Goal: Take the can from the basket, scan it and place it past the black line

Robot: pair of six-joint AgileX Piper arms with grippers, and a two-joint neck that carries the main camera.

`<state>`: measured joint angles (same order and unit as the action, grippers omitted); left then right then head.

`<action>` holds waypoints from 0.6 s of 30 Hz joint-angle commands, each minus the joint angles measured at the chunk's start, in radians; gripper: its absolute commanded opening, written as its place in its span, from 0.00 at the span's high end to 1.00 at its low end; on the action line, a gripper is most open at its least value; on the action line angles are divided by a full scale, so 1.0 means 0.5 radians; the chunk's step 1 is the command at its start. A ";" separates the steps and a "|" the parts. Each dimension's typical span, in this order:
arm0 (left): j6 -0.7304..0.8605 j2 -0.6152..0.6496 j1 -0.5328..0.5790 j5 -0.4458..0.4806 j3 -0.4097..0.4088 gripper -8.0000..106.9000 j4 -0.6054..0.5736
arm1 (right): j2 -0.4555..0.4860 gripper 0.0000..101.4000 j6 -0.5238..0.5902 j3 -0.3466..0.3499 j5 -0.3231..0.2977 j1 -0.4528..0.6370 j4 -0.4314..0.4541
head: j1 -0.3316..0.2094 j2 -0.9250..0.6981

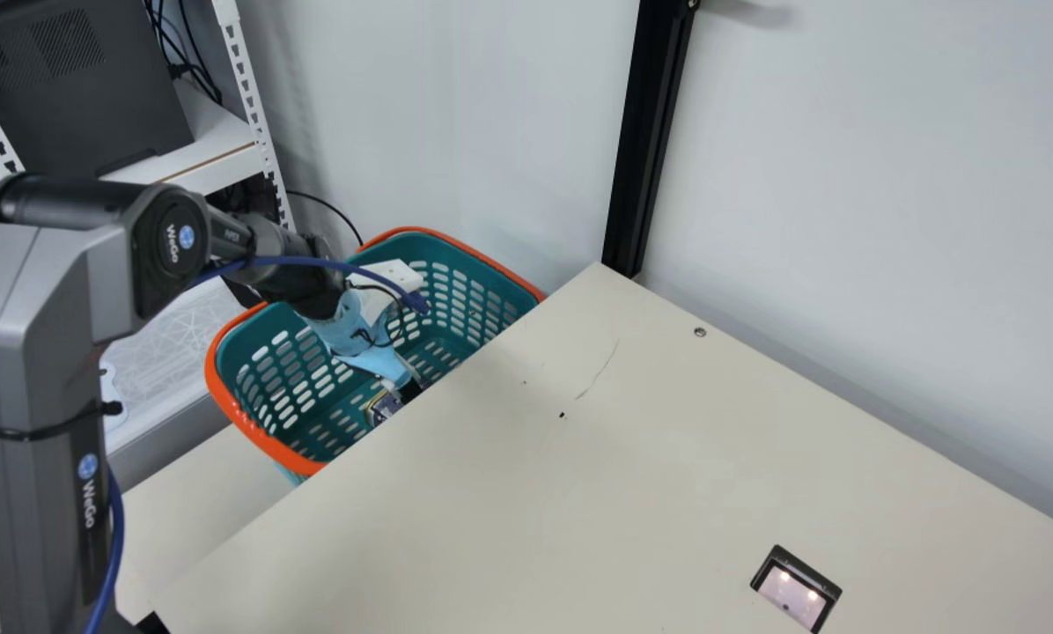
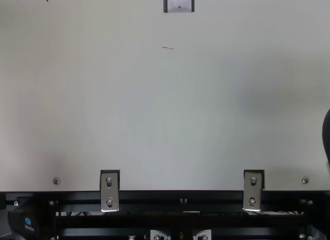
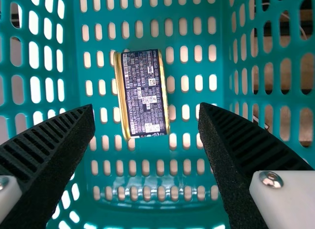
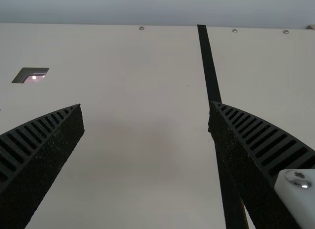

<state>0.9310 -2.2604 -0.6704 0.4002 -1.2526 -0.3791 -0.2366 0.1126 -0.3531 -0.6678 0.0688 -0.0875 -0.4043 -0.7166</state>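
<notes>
The can is lying on its long labelled side point(image 3: 144, 93) and its flat sides are upright, so I should next grab it by its gold-rimmed sides with my left gripper.
In the main view my left gripper point(image 1: 410, 387) reaches down inside the teal basket point(image 1: 491, 304) with the orange rim, close to the can point(image 1: 382, 409). The left wrist view has the dark, gold-edged can point(image 3: 144, 93) on the perforated basket floor, and my left gripper point(image 3: 146, 111) stands open over it, one finger to each side. My right gripper point(image 4: 146, 106) is open in the right wrist view, above the table with nothing between its fingers. Beyond and under its fingers runs the black line point(image 4: 210, 71). A scanner point(image 1: 796, 588) with a lit window is set in the table.
The cream table point(image 1: 526, 493) borders the basket, whose near part its edge hides in the main view. A white shelf rack point(image 1: 218, 167) stands behind my left arm. A black post point(image 1: 651, 132) rises at the table's far corner.
</notes>
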 commanded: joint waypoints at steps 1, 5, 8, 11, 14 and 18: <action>-0.029 -0.018 0.003 -0.022 -0.002 0.15 0.010 | 0.000 0.00 0.000 0.000 0.000 0.000 0.000 | -0.064 -0.033; -0.082 -0.065 0.004 -0.071 -0.010 0.15 0.038 | 0.000 0.00 0.000 0.000 0.000 0.000 0.000 | -0.064 -0.033; -0.113 -0.088 -0.001 -0.093 -0.015 0.15 0.058 | 0.000 0.00 0.000 0.000 0.000 0.000 0.000 | -0.064 -0.033; -0.131 -0.112 -0.006 -0.108 -0.023 0.15 0.063 | 0.000 0.00 0.000 0.000 0.000 0.000 0.000 | -0.064 -0.033; -0.140 -0.139 -0.010 -0.108 -0.044 0.15 0.050 | 0.000 0.00 0.000 0.000 0.000 0.000 0.000 | -0.064 -0.033; -0.162 -0.179 -0.009 -0.105 -0.081 0.15 0.052 | 0.000 0.00 0.000 0.000 0.000 0.000 0.000 | -0.064 -0.033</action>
<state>0.8538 -2.3461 -0.6742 0.3494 -1.2880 -0.3535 -0.2366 0.1126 -0.3531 -0.6678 0.0688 -0.0875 -0.4043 -0.7166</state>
